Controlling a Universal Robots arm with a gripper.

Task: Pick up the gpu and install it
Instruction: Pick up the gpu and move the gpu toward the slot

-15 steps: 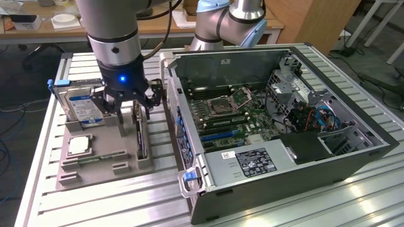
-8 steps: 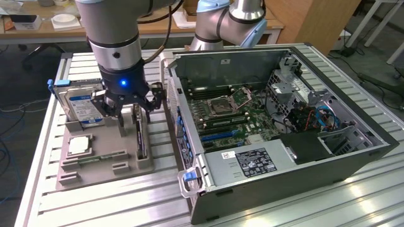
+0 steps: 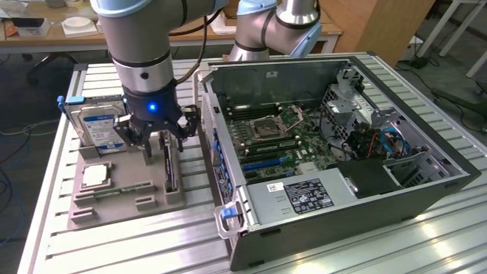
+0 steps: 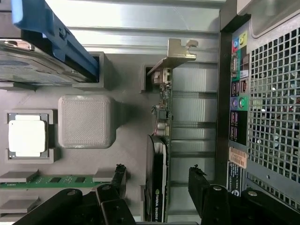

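Observation:
Next, to install the card, my gripper grabs the card's black shrouded end (image 3: pixel 170 174), where two flat sides face the fingers, since bare capacitors stick out near the card's bracket.
The gpu (image 3: pixel 169 170) is a thin dark card standing on its edge in a slot of the grey holder tray (image 3: pixel 125 212), just beside the computer case. In the wrist view the gpu (image 4: pixel 160 136) runs lengthwise away from me, its silver bracket at the far end. My gripper (image 3: pixel 161 144) hangs low over the near end of the card and is open. Its black fingers (image 4: pixel 118 177) stand on either side of the card without touching it, so the gripper (image 4: pixel 158 180) straddles the gpu.
A silver hard drive (image 3: pixel 99 127) with a blue-white label stands in the tray beside the gripper. A processor chip (image 3: pixel 97 176) and a green memory stick (image 3: pixel 114 192) lie in other pockets. The open computer case (image 3: pixel 343 142) stands close on the exterior view's right. A second arm (image 3: pixel 274 28) rises behind it.

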